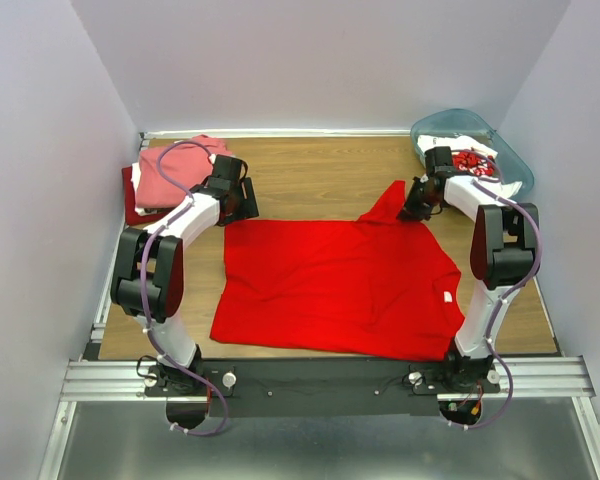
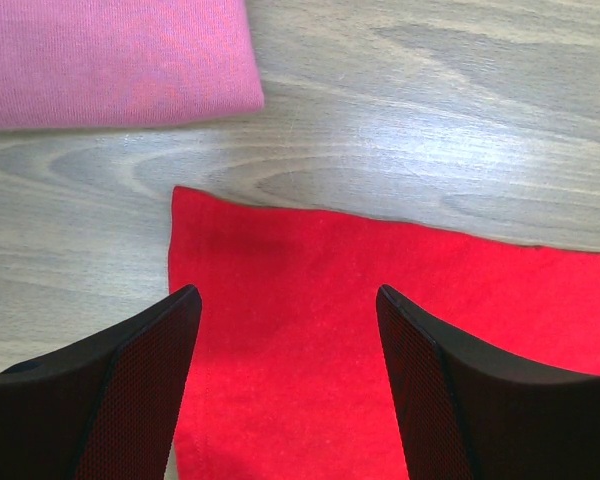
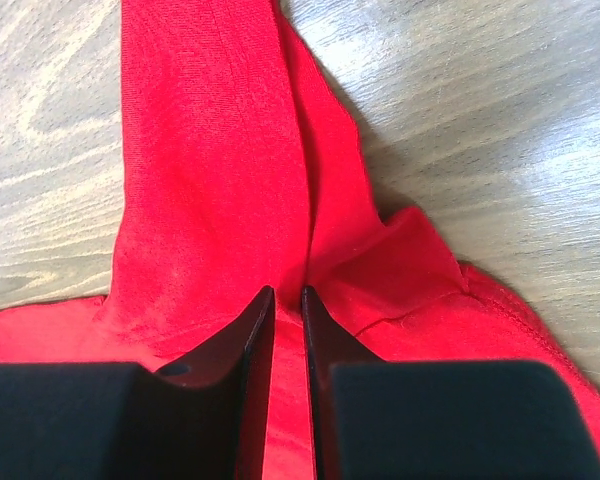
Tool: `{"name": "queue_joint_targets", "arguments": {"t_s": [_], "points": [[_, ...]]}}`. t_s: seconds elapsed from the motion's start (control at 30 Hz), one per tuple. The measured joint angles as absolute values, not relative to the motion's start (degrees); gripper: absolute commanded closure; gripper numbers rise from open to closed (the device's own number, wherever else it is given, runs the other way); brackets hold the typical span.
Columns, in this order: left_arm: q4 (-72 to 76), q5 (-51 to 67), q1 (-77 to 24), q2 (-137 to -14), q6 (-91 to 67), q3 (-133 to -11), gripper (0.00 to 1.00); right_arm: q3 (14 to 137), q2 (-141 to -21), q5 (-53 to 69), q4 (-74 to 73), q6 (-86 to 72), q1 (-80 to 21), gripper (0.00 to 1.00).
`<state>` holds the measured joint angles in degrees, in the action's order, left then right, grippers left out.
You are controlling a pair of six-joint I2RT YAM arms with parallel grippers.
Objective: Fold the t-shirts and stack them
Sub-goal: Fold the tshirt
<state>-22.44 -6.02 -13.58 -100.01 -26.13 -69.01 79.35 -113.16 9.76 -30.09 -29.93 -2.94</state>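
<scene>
A raised fold of the t-shirt's bunched sleeve [image 1: 401, 216] lies between my right gripper's fingers and closing would catch it, so my right gripper closes next.
A bright red t-shirt [image 1: 330, 285] lies spread on the wooden table, its white neck label [image 1: 447, 296] near the right edge. My right gripper [image 1: 415, 208] is at the shirt's far right sleeve [image 1: 390, 205]. In the right wrist view its jaws [image 3: 285, 292] stand almost together, with a raised fold of the red cloth [image 3: 220, 180] between the tips. My left gripper [image 1: 242, 200] hovers open over the shirt's far left corner [image 2: 280, 290], with nothing held. A folded salmon-pink shirt [image 1: 170, 170] lies on a darker red one [image 1: 130, 200] at the far left.
A translucent teal bin [image 1: 450, 118] at the far right corner holds a white shirt with red print [image 1: 472, 160]. The pink shirt's edge [image 2: 110, 60] lies just beyond the left gripper. White walls close in the table on three sides.
</scene>
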Motion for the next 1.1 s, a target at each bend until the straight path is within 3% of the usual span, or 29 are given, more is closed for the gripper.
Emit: {"name": "queue_joint_targets", "arguments": {"t_s": [0.13, 0.27, 0.7, 1.0, 1.1], "points": [[-22.4, -6.0, -13.6, -100.2, -26.1, -69.0, 0.21, 79.4, -113.2, 9.8, -30.1, -29.9, -2.9, 0.81], [-22.4, -6.0, -13.5, -101.0, -26.1, -69.0, 0.21, 79.4, -113.4, 10.2, -30.1, -30.0, -2.9, 1.0], [-22.9, -9.4, -12.9, -106.2, -26.0, -72.6, 0.34, 79.5, -113.8, 10.8, -30.1, -29.9, -2.9, 1.0], [-22.8, -11.4, -12.7, -109.2, -26.5, -72.9, 0.46, 79.5, -113.8, 10.8, -30.1, -29.9, -2.9, 0.99], [-22.7, -12.0, -12.7, -109.3, -26.6, -72.9, 0.55, 79.5, -113.8, 10.8, -30.1, -29.9, -2.9, 0.99]]}}
